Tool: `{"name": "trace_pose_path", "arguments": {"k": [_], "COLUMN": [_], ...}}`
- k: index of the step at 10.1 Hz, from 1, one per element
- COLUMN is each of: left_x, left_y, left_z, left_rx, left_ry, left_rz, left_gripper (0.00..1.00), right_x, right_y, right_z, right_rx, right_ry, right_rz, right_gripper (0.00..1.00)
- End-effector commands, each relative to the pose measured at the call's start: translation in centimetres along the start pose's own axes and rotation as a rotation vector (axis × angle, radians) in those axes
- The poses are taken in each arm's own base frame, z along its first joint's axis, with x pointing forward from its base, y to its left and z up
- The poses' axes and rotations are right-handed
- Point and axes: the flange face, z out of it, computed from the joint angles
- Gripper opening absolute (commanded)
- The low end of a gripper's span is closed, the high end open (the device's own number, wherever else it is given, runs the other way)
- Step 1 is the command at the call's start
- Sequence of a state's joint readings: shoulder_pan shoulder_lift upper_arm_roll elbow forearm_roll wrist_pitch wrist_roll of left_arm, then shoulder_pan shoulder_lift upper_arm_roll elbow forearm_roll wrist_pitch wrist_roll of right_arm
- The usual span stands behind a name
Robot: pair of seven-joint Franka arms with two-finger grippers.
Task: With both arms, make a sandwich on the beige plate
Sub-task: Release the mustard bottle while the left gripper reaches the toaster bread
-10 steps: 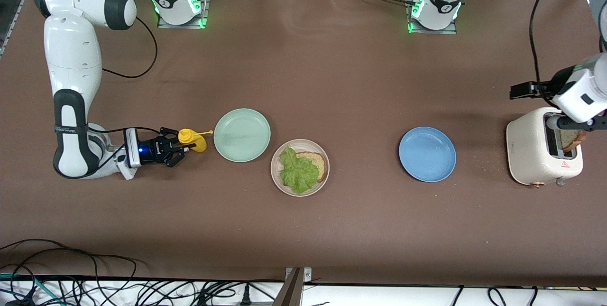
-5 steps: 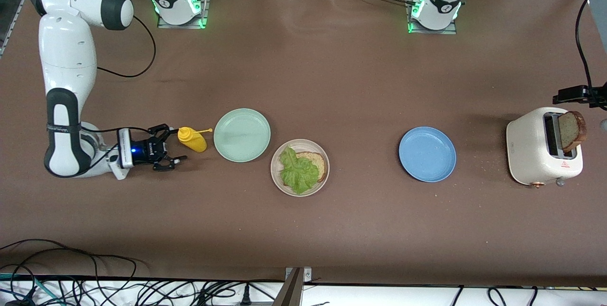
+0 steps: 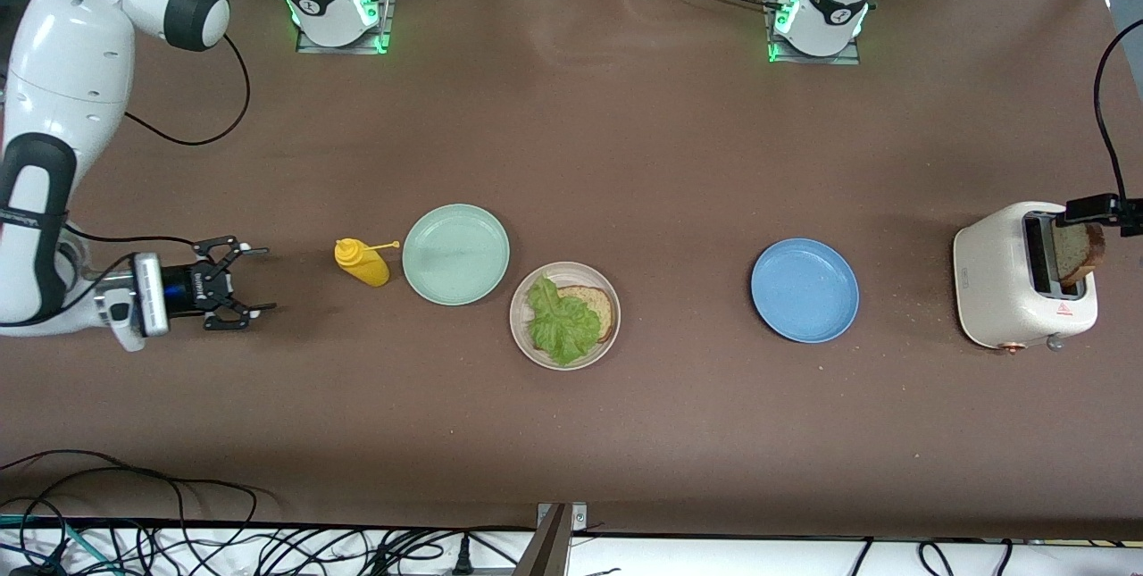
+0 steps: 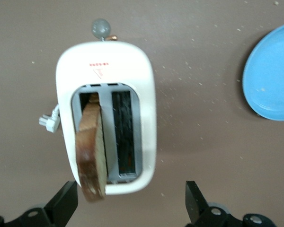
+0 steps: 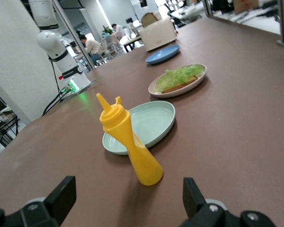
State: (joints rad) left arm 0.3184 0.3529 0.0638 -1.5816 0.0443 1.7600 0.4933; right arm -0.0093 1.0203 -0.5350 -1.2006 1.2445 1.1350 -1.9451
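The bread slice should top the green lettuce leaf (image 3: 561,326), so the robot's left gripper should next grab the slice by its crusted end, which sticks out of the toaster.
The beige plate (image 3: 522,332) holds a brown bread slice (image 3: 600,305) with a green lettuce leaf (image 3: 561,326) on top. A second bread slice (image 3: 1078,254) leans out of one slot of the cream toaster (image 3: 1000,281) at the left arm's end. My left gripper (image 4: 131,203) hangs open over the toaster's end, its fingers apart from that bread slice (image 4: 91,151). In the front view only a black part of that hand shows at the edge. My right gripper (image 3: 256,281) is open and empty, low over the table, with the yellow sauce bottle (image 3: 362,262) standing between it and the plates.
A mint-green plate (image 3: 455,254) sits beside the bottle, a little apart from the beige plate's rim. A blue plate (image 3: 805,290) lies between the beige plate and the toaster. Crumbs dot the table around the toaster. In the right wrist view the bottle (image 5: 128,142) stands before the mint-green plate (image 5: 151,137).
My right gripper opened, let go of the yellow bottle and drew back toward the right arm's end. The left hand drew back across the toaster and came down toward the bread slice in the slot.
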Motion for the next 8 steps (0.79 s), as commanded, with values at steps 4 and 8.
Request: {"name": "trace_pose_path", "arguments": {"k": [4, 8], "left_x": [-0.7, -0.7], "left_y": [-3.9, -3.5], "left_z": [4.3, 5.3], "left_rx": [0.061, 0.052], "left_ry": [0.013, -0.004], "left_rz": [-0.011, -0.006], "left_gripper": [1.0, 0.31], "right_x": [8.9, 15.7], "right_y": [-2.6, -5.8], "right_z": [-4.0, -4.6], "right_rx": [-0.076, -0.229], "right_ry": [-0.258, -0.449], "right_rz": [0.43, 0.624], "right_gripper": [1.0, 1.0]}}
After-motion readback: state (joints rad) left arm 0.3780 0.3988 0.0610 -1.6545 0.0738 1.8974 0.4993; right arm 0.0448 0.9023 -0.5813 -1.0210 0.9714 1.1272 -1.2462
